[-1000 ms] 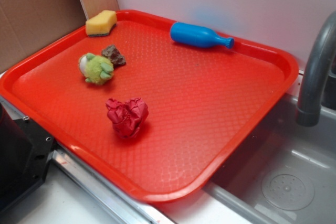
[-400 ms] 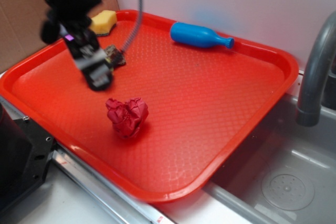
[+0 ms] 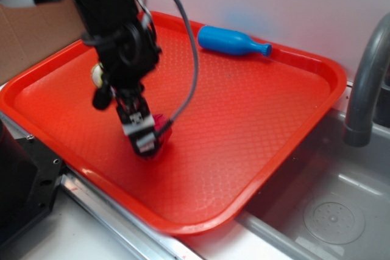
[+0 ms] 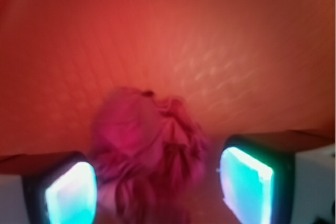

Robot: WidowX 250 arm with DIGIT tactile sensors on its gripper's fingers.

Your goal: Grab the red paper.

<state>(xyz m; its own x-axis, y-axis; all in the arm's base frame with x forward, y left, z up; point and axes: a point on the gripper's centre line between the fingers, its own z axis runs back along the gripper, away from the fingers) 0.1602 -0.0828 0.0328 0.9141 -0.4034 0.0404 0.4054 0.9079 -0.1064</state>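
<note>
I should next grab the red paper (image 3: 163, 127) by its wrinkled sides to lift it off the tray.
The red paper (image 3: 163, 127) is a wrinkly crimson ball on the near-left part of the orange-red tray (image 3: 256, 108). My gripper (image 3: 144, 141) has come down over it, and the black arm hides most of the ball in the exterior view. In the wrist view the red paper (image 4: 149, 145) fills the space between my two cyan-lit pads (image 4: 71, 192). The gripper (image 4: 157, 190) is open: the left pad is at the paper's edge, and a narrow gap remains at the right pad.
A blue plastic bottle (image 3: 228, 41) lies at the tray's far edge. A sliver of the green plush toy (image 3: 96, 76) shows behind the arm. A grey faucet (image 3: 365, 83) and a sink basin (image 3: 329, 211) are at the right. Cardboard (image 3: 30, 35) stands at the back left.
The arm entered from the upper left, passed over the plush toy and dropped toward the near side onto the red paper. The paper has not moved.
</note>
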